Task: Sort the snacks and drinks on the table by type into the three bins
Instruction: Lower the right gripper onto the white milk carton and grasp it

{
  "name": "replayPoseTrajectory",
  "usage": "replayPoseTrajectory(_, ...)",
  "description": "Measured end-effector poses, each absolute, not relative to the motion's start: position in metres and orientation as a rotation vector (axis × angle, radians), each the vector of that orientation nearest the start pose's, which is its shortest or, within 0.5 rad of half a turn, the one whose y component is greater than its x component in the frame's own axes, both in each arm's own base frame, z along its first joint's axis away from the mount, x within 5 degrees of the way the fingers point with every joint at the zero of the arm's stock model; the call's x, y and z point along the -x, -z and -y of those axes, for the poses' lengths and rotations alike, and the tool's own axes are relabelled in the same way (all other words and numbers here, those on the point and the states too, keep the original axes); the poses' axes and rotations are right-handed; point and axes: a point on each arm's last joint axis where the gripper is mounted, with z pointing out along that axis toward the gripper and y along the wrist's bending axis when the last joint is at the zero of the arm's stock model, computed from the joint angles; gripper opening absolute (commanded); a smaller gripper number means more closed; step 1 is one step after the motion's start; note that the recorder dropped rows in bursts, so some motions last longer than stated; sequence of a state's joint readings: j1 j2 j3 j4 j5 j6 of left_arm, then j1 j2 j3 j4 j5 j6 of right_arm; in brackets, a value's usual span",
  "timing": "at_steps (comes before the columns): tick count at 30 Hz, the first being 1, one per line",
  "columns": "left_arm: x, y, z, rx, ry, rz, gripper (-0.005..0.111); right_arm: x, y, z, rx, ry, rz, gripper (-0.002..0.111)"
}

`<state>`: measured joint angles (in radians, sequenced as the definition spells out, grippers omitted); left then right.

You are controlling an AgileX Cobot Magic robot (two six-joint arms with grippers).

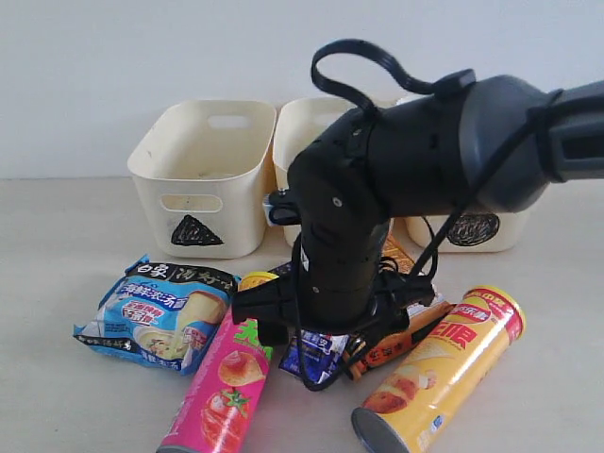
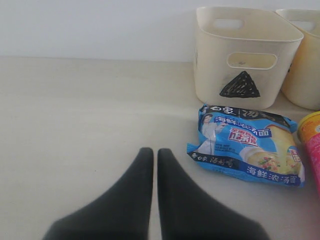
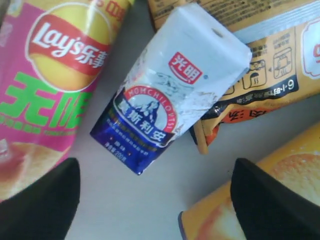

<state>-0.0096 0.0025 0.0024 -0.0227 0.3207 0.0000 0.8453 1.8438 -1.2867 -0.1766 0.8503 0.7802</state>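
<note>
The right gripper grabs the small blue-white carton by its blue end (image 1: 314, 360) next, to sort the drink into the middle bin (image 1: 295, 130).
My right gripper (image 3: 155, 169) is open and hangs just above the small blue-white carton (image 3: 172, 87), which lies flat on the table. The pink chip tube (image 3: 55, 85) is beside one finger, the yellow tube (image 3: 235, 212) beside the other. The orange packet (image 3: 270, 75) lies past the carton. My left gripper (image 2: 155, 152) is shut on nothing over bare table (image 2: 75, 115), off to the side of the blue-white packet (image 2: 247, 147). In the exterior view the right arm (image 1: 349, 245) hides most of the carton (image 1: 316, 357). A bit of a dark purple pack shows behind the pink tube.
Three cream bins stand at the back: the triangle bin (image 1: 203, 179), a middle bin (image 1: 307, 132) mostly behind the arm, and a third bin (image 1: 472, 229) with a black scribble. The pink tube (image 1: 222, 392) and the yellow tube (image 1: 439, 373) reach the table's front.
</note>
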Motion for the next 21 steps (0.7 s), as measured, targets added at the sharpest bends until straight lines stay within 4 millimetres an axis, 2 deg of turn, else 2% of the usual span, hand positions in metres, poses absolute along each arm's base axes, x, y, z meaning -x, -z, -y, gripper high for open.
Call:
replayPoseTrajectory(7, -0.054, -0.183, 0.001, 0.006, 0.029, -1.809, 0.004, -0.261, -0.188, -0.274, 0.131, -0.108, -2.852, 0.062)
replayPoseTrajectory(18, -0.054, -0.183, 0.001, 0.006, 0.029, -1.809, 0.004, -0.269, -0.164, -0.282, 0.149, -0.107, -2.83, 0.062)
replayPoseTrajectory(21, -0.054, -0.183, 0.001, 0.006, 0.029, -1.809, 0.004, -0.27, -0.164, -0.283, 0.144, -0.11, -2.825, 0.062)
